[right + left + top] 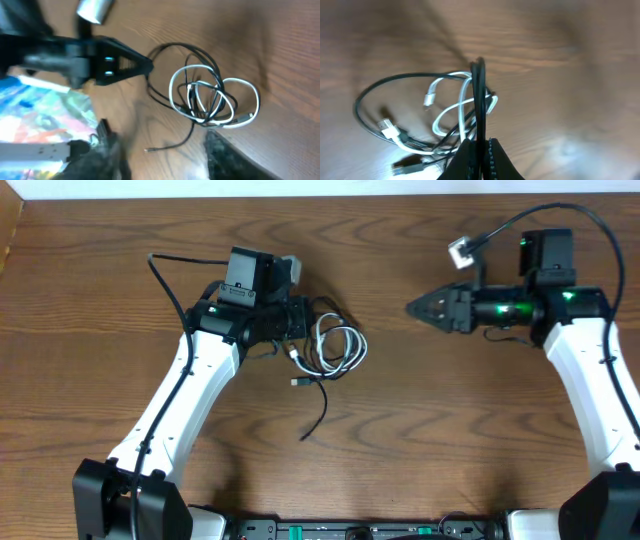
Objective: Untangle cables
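Note:
The white cable needs to come free of the black cable, so my right gripper should grab the white cable's outer loop [364,345] [258,100], on the side away from my left gripper.
A tangle of a white cable [347,346] and a black cable [318,412] lies on the wooden table left of centre. My left gripper [299,321] is at the tangle's left edge, shut on a strand of the black cable [479,100], which runs up between its fingers [482,150]. The white cable [451,111] loops beside it, with plug ends lying loose. My right gripper [412,308] hovers right of the tangle, open and empty, apart from it. In the right wrist view its fingers [157,134] frame the tangle [210,95] and the left gripper [140,64].
The right arm's own black lead with a small white connector [460,250] hangs above the table at the upper right. The left arm's lead [162,270] loops at the upper left. The table's far edge [320,194] runs along the top.

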Controlling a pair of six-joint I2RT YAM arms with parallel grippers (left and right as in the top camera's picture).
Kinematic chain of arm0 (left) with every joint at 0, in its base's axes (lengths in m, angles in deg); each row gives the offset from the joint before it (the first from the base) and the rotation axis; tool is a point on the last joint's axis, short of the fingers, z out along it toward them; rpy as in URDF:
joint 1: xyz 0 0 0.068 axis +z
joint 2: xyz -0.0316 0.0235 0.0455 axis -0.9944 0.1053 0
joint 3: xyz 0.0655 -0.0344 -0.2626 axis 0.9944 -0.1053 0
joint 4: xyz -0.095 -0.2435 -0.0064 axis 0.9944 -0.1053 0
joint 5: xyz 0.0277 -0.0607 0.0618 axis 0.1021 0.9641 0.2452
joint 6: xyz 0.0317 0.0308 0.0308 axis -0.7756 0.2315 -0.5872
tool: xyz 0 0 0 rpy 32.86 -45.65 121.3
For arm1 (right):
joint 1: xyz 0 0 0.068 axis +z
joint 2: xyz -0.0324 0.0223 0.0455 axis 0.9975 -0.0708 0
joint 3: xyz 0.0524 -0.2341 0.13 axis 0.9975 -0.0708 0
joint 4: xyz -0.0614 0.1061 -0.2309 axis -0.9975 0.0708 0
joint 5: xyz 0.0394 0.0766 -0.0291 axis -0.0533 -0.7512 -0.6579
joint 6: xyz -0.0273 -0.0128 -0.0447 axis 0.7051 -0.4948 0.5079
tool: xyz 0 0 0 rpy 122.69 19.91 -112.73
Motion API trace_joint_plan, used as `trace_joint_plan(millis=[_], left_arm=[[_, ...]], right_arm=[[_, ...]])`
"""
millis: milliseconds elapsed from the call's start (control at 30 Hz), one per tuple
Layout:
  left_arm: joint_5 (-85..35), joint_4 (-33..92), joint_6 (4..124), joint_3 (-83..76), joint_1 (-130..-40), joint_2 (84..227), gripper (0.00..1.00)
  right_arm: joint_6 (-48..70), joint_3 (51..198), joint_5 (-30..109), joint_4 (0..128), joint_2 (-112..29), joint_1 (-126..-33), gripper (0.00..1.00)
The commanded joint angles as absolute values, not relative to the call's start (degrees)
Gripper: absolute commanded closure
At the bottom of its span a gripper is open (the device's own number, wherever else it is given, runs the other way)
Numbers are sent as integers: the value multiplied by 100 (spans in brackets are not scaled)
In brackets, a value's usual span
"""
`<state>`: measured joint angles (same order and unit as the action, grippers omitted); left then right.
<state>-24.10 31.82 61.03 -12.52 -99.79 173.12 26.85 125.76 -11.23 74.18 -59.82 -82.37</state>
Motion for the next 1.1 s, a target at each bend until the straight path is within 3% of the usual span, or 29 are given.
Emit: trace_joint_plan(millis=[0, 133, 333, 867, 933, 1000, 1033, 1067], left_arm=[[-1116, 3539, 5904, -1214, -9961, 17323, 93], [-727, 3932, 6221, -1214, -9961, 17323, 93], [-727, 4011, 6667, -1214, -9961, 17323, 93], [-729, 4008, 6726, -1214, -9966, 17323, 93], [-731, 4011, 6724, -1214, -9966, 17323, 93], [-819, 4006, 6724, -1214, -9966, 17323, 92], [-926, 4006, 6724, -1214, -9966, 17323, 92], [-1048, 4006, 6724, -1214, -9966, 17323, 93]], right_arm=[[1577, 12618, -37, 7422, -6061, -7800, 41], [351, 12618, 459, 7330, -6365, -7301, 45], [-576, 12618, 507, 6749, -6885, -6797, 50], [-1420, 12618, 1189, 5798, -7816, -6156, 48], [-1418, 12618, 1196, 5752, -7860, -6145, 58], [-1343, 12618, 1312, 5789, -7888, -6147, 78], [-1249, 12618, 1371, 5848, -7890, -6147, 92], [-1142, 12618, 1386, 5903, -7880, -6165, 99]])
